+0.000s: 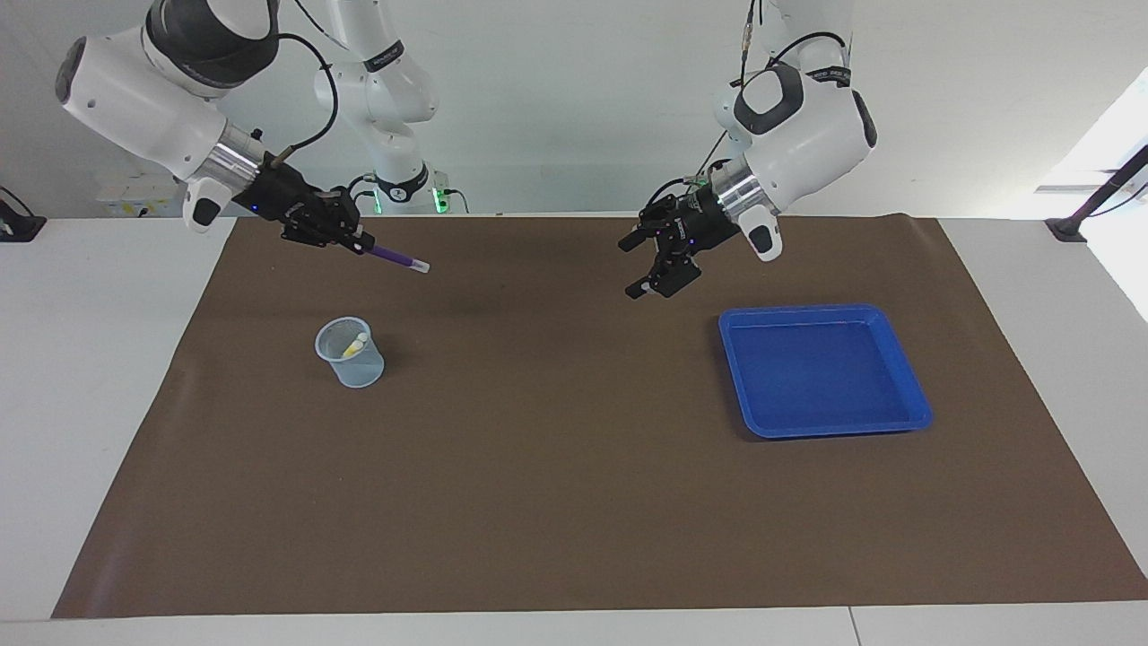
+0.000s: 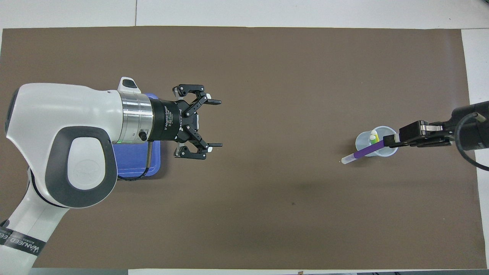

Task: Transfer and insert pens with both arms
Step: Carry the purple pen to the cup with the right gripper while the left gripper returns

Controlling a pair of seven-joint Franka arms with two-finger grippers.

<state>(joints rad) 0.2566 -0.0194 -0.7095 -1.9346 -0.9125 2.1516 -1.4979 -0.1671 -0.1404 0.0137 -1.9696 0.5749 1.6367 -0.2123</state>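
Observation:
The purple pen's pale lower end (image 2: 348, 158) is hanging past the rim of the clear cup (image 2: 386, 151), so my right gripper should lower the pen about 12 cm toward the cup before it lets go.
My right gripper (image 1: 359, 242) is shut on the purple pen (image 1: 399, 258) and holds it in the air, tilted, pale end down and pointing toward the table's middle. In the overhead view the right gripper (image 2: 390, 142) and the purple pen (image 2: 365, 152) lie over the clear cup (image 2: 386, 151). The cup (image 1: 360, 368) stands on the mat toward the right arm's end. A yellow pen (image 1: 355, 344) leans inside it and also shows from above (image 2: 373, 136). I cannot make out a green pen. My left gripper (image 1: 633, 267) is open and empty in the air beside the tray, and shows wide open from above (image 2: 221, 123).
A blue tray (image 1: 812, 311) lies on the brown mat toward the left arm's end; my left arm covers most of it from above (image 2: 156, 162). The brown mat (image 1: 574, 493) covers the table. A slimmer arm with green lights stands at the robots' end.

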